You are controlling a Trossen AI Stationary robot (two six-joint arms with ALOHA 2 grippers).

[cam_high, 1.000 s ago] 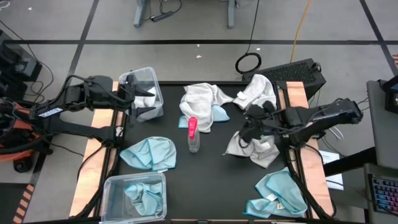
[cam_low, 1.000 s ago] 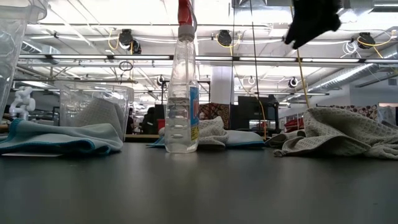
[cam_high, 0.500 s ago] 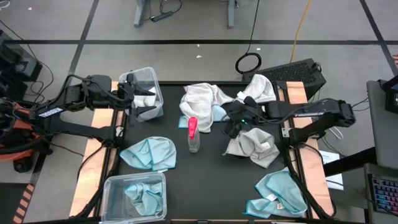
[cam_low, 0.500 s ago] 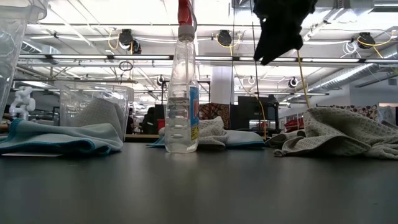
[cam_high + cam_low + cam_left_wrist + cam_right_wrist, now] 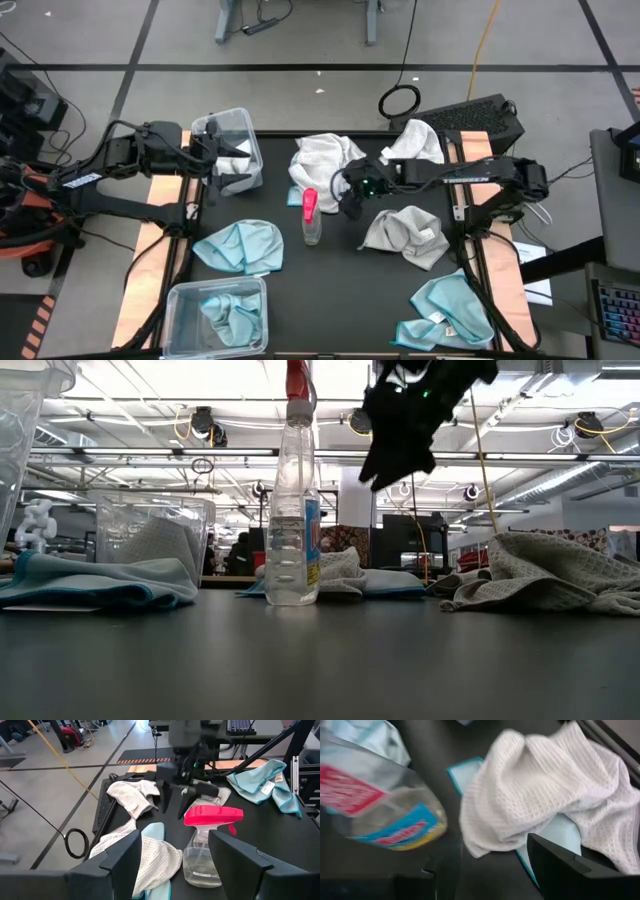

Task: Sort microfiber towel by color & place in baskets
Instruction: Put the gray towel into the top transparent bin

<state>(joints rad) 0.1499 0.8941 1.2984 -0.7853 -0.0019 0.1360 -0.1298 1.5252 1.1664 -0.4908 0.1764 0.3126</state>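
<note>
My right gripper grabs the white towel by its crumpled fold [image 5: 328,170] next, to sort the white towel into its basket.
My right gripper [image 5: 351,197] [image 5: 378,472] hangs open in the air over the table's middle, empty. It stands beside the pink-topped spray bottle [image 5: 311,216] and just short of a white towel [image 5: 322,158] [image 5: 535,785] that lies crumpled on a light blue one [image 5: 468,774]. My left gripper [image 5: 213,152] [image 5: 172,854] is open and empty at the far clear basket [image 5: 238,125], which holds a white towel. The near basket [image 5: 180,300] holds a blue towel. Lying loose are a grey-white towel [image 5: 405,232], a white one [image 5: 416,140] and two blue ones [image 5: 240,246] [image 5: 450,310].
The spray bottle [image 5: 292,510] stands upright in the table's middle, close to my right gripper. A dark computer case [image 5: 470,115] lies past the far right corner. Bare black table shows between the bottle and the grey-white towel, and along the near edge.
My right gripper has swung toward the table's left, from above the grey-white towel to above the middle pile next to the spray bottle, sinking a little. It stayed open and empty. No towel has moved.
</note>
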